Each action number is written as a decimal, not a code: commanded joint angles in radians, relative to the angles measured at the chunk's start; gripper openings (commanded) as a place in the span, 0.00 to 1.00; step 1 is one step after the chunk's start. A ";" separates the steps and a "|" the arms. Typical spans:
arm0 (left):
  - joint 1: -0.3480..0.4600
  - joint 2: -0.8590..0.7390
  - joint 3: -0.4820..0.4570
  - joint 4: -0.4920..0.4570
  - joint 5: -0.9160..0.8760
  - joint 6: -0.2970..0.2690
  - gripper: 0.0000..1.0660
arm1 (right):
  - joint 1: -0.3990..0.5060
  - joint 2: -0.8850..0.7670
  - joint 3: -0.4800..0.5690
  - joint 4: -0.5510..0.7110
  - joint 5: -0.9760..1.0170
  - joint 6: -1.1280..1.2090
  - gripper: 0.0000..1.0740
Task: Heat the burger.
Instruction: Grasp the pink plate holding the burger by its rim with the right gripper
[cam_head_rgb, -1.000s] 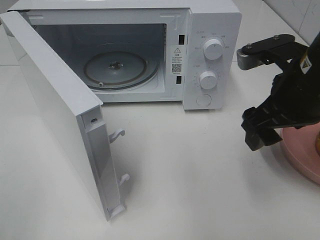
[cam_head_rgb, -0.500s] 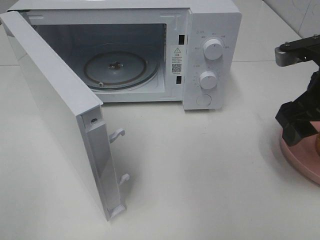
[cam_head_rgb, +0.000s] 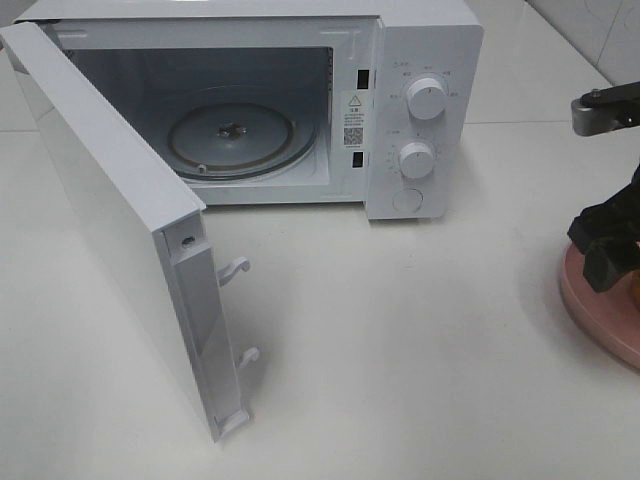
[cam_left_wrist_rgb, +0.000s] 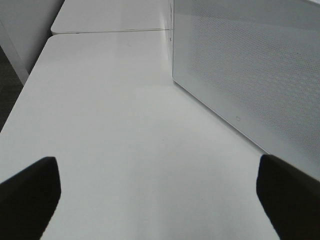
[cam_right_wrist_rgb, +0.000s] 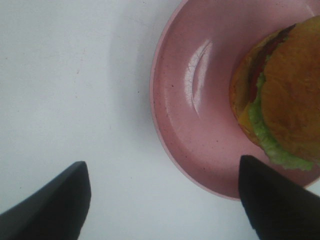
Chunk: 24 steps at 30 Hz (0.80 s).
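The burger needs to be carried into the microwave on the pink plate. My right gripper should grip the plate by its rim (cam_head_rgb: 573, 306) next.
The burger (cam_right_wrist_rgb: 285, 95), golden bun over green lettuce and red tomato, sits on the pink plate (cam_right_wrist_rgb: 195, 100) in the right wrist view. My right gripper (cam_right_wrist_rgb: 162, 165) hovers open above the plate's rim, beside the burger and gripping nothing. From high up, this gripper (cam_head_rgb: 610, 250) hangs over the plate (cam_head_rgb: 600, 310) at the far right edge and only a sliver of the burger shows. My left gripper (cam_left_wrist_rgb: 157, 160) is open above bare table, next to the outer face of the microwave door (cam_left_wrist_rgb: 250, 75). It is out of the high view.
The white microwave (cam_head_rgb: 420, 60) stands at the back with its door (cam_head_rgb: 120, 230) swung wide open toward the front left. Its glass turntable (cam_head_rgb: 235, 135) holds nothing. Two knobs (cam_head_rgb: 427, 98) sit on its right panel.
My right arm has moved right, from the table beside the plate to above it, partly leaving the high view. The microwave and door have not moved.
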<state>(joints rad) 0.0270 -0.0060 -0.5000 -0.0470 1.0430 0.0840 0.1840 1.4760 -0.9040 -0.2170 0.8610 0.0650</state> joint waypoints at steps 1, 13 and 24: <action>0.001 -0.022 0.002 0.003 -0.003 -0.003 0.94 | -0.007 0.029 -0.004 -0.003 -0.019 -0.015 0.73; 0.001 -0.022 0.002 0.003 -0.003 -0.003 0.94 | -0.007 0.132 -0.004 -0.003 -0.091 -0.015 0.72; 0.001 -0.022 0.002 0.003 -0.003 -0.003 0.94 | -0.007 0.243 -0.004 -0.003 -0.177 0.002 0.71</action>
<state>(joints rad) 0.0270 -0.0060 -0.5000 -0.0470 1.0430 0.0840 0.1840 1.6950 -0.9050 -0.2170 0.7050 0.0580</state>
